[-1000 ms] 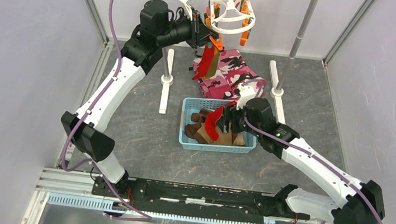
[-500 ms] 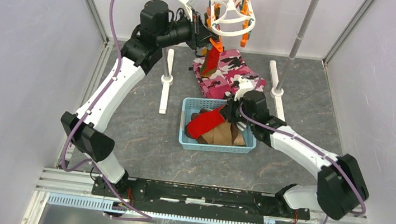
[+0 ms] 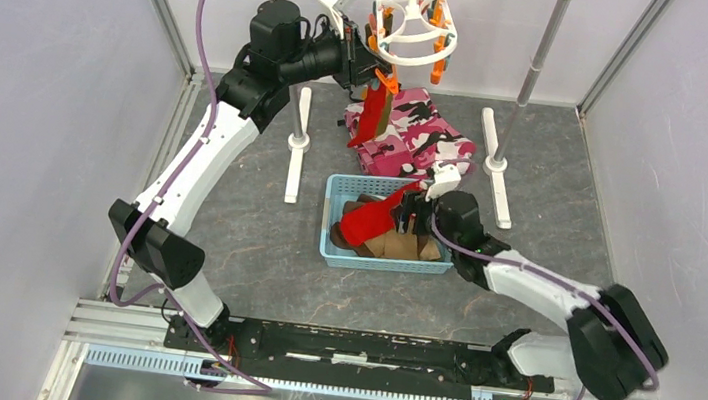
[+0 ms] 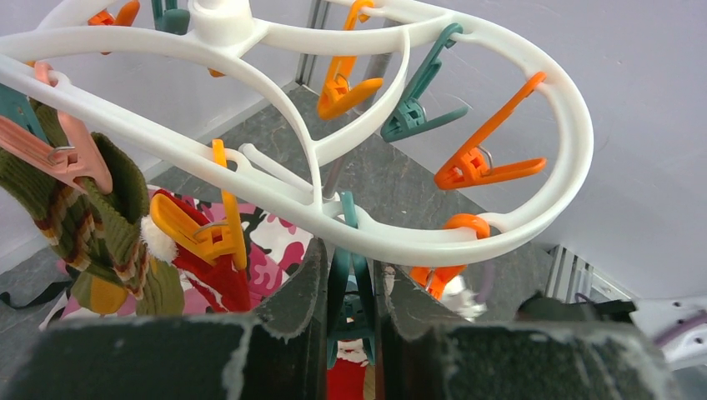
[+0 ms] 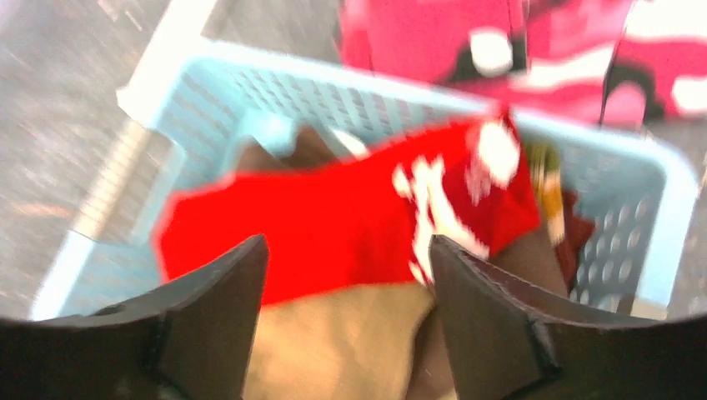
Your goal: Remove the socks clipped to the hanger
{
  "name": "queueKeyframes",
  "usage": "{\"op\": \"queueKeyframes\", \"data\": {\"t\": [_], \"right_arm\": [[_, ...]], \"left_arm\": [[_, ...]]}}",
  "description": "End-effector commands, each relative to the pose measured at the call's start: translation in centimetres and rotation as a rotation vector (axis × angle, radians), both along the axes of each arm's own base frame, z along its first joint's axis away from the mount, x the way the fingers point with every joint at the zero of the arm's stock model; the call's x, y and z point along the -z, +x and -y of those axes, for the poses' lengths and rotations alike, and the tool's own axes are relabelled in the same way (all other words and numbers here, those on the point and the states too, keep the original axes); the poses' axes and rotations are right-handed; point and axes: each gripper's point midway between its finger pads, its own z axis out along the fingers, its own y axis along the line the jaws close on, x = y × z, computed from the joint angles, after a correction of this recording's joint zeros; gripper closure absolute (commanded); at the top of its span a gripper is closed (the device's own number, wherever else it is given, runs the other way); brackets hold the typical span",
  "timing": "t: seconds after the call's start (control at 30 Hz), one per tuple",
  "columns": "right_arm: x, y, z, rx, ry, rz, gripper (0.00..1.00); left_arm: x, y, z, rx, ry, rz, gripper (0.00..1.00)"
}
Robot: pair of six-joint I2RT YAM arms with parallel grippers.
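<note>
My right gripper will next pinch the middle of the red sock hanging below the teal clip, away from the clips so my left gripper can open them.
The white hanger hangs from the rail at the back and fills the left wrist view. My left gripper is shut on a teal clip under the frame; a red sock hangs below it. A second red sock hangs from a yellow clip, and an olive striped sock from a pink clip. My right gripper is open and empty just above a red sock lying on tan and brown socks.
The socks lie in a light blue basket at the table's middle. A pink camouflage cloth lies behind it. The metal rail stand's white feet flank the cloth. Several empty orange and teal clips dangle from the hanger.
My right gripper has let go of the red sock, which now lies in the basket, and the right arm has drawn back and lower. The left gripper has stayed at the hanger.
</note>
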Motion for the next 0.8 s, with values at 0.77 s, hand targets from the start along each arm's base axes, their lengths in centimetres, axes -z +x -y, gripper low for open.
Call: {"op": "queueKeyframes", "data": {"t": [0.77], "right_arm": [[-24.1,16.0,-9.7,0.251,0.137,0.813,0.23]], "left_arm": [[-3.3,-2.2,-0.4,0.033,-0.067,0.020,0.85]]}}
